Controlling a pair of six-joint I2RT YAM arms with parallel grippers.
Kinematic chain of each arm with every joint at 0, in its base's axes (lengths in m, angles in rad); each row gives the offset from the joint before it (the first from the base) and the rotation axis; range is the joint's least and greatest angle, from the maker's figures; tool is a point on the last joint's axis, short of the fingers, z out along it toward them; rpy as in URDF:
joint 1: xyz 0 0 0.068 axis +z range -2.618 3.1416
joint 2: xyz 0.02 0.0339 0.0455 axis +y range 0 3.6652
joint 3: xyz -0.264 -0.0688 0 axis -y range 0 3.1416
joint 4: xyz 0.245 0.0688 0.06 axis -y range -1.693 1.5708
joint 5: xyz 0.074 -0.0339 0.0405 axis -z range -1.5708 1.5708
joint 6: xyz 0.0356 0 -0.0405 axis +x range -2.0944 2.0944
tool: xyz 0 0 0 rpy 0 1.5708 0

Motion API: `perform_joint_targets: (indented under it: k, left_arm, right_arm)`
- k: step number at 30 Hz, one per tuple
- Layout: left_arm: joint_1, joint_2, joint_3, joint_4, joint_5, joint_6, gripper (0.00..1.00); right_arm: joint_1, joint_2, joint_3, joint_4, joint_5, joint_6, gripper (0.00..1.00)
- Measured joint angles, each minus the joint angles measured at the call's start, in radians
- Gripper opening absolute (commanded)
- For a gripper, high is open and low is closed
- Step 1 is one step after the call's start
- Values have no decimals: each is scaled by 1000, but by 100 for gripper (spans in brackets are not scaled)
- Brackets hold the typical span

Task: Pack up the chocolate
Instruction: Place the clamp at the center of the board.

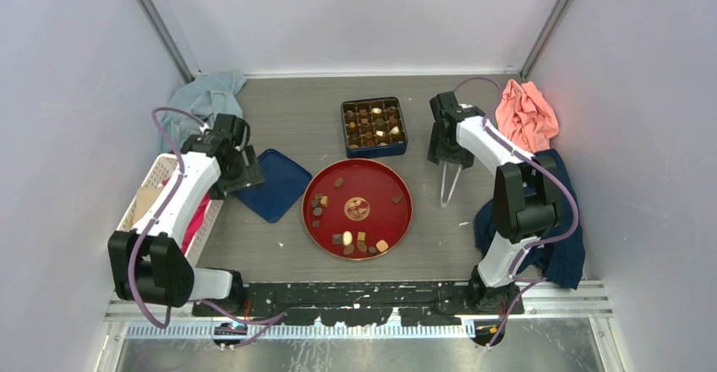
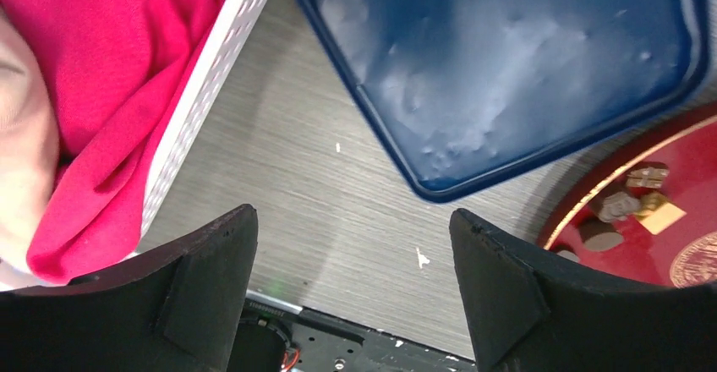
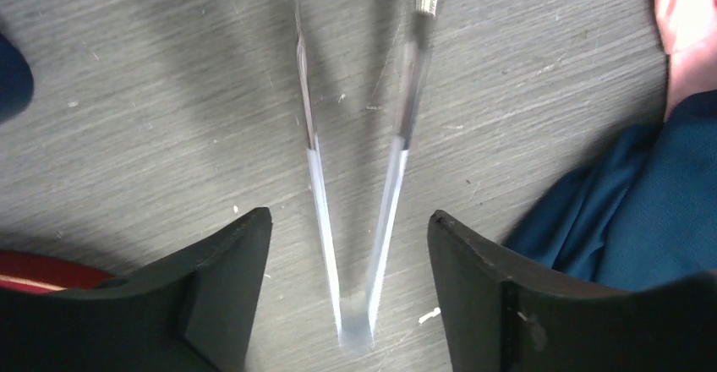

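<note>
I need to grab the blue lid by its rim [image 1: 253, 208] [image 2: 363, 106] beside the basket with my left gripper, so the lid's opposite rim stays free for my right gripper to grab.
The chocolate [image 1: 347, 238] lies as several small brown, tan and cream pieces on the red plate [image 1: 397, 220] mid-table, and a few pieces [image 2: 630, 203] show in the left wrist view. More pieces fill the dark blue box [image 1: 374, 127] behind the plate. Clear tongs [image 1: 448, 186] are dropping from my right gripper onto the table right of the plate. My right gripper [image 1: 444, 159] hangs open above them, and has just let the tongs [image 3: 317, 177] go. My left gripper [image 1: 245, 173] is open and empty [image 2: 353, 245] over bare table beside the blue lid [image 1: 272, 184].
A white basket [image 1: 148, 188] with pink cloth stands at the left [image 2: 203, 93]. A grey-blue cloth [image 1: 207, 95] lies at the back left. A salmon cloth [image 1: 528, 114] and a dark blue cloth [image 1: 558, 237] lie at the right. The blue lid [image 2: 516, 59] lies near the plate rim [image 2: 592, 194].
</note>
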Motion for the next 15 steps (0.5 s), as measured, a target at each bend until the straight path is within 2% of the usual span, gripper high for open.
perform_joint_targets:
  k: [8, 15]
  left_arm:
    - [14, 27, -53, -32, -54, -84, 82]
    - [-35, 42, -87, -24, -139, -195, 78]
  right_arm:
    - [-15, -14, -19, 56, -2, -4, 77]
    - [-18, -134, -20, 55, -38, -3, 77]
